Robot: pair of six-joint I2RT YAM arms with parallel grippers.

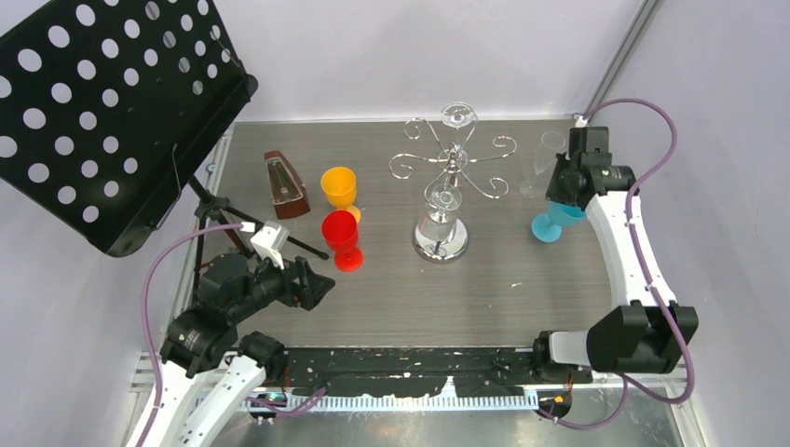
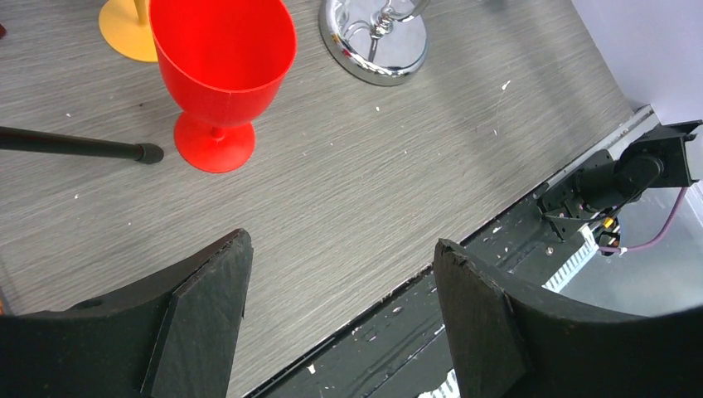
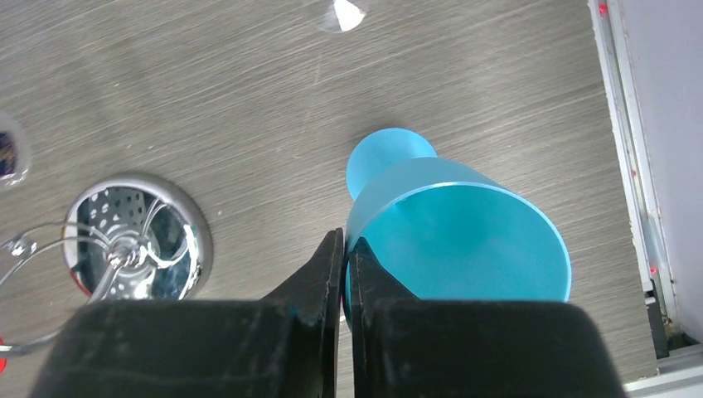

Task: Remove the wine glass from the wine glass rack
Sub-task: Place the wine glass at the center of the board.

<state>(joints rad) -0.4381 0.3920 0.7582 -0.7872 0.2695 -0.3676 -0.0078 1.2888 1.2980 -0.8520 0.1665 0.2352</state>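
The robot's right gripper should keep holding the blue wine glass [image 3: 456,228] and first lower it about 5 cm and move it about 5 cm outward, until it stands upright on the table. The glass tilts above the flat table, so it would likely tip over its foot if the gripper opened now.
The chrome wine glass rack [image 1: 454,158] stands at the table's middle on its round mirrored base [image 1: 440,240]; the base also shows in the right wrist view [image 3: 137,240]. A clear glass [image 1: 443,199] seems to hang low on it. My right gripper [image 1: 565,199] is well to the rack's right, shut on the rim of a blue wine glass [image 3: 456,228], one finger inside the cup and one outside. The glass tilts, its foot [image 1: 547,228] above the table. My left gripper [image 2: 340,249] is open and empty over the table's near left edge.
A red goblet [image 1: 342,237] and an orange goblet [image 1: 339,189] stand left of the rack, with a brown metronome [image 1: 285,184] to their left. A clear flute [image 1: 543,164] stands at the back right. A black perforated music stand [image 1: 102,112] overhangs the left side.
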